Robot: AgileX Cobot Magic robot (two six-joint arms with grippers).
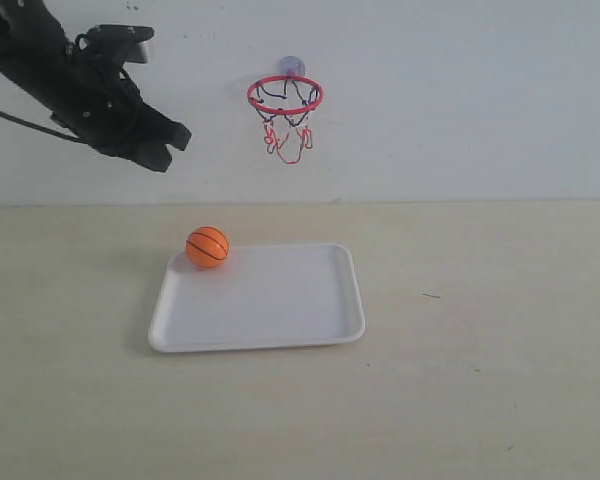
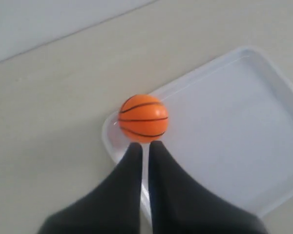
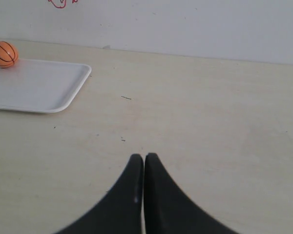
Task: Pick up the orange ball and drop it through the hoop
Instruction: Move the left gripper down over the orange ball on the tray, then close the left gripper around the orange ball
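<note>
The orange ball curves away toward its top (image 1: pixel 208 231). My left gripper needs to grab the ball next by the opposite sides of its widest middle (image 1: pixel 207 247).
The orange ball (image 1: pixel 207 247) with black seams rests in the far-left corner of the white tray (image 1: pixel 280 310); it also shows as the ball (image 2: pixel 143 118) in the left wrist view and, small, as the ball (image 3: pixel 3 53) in the right wrist view. The hoop (image 1: pixel 285 96), a red ring with a string net, hangs on the back wall above the tray. My left gripper (image 1: pixel 175 145) hovers high at upper left, above and left of the ball. Its jaws (image 2: pixel 145 145) are shut and empty. My right gripper (image 3: pixel 144 157) is shut over bare table, out of the exterior view.
The tray holds only the ball. Beige table surrounds it, with a white wall behind. A thin dark speck (image 1: pixel 432 296) lies right of the tray.
</note>
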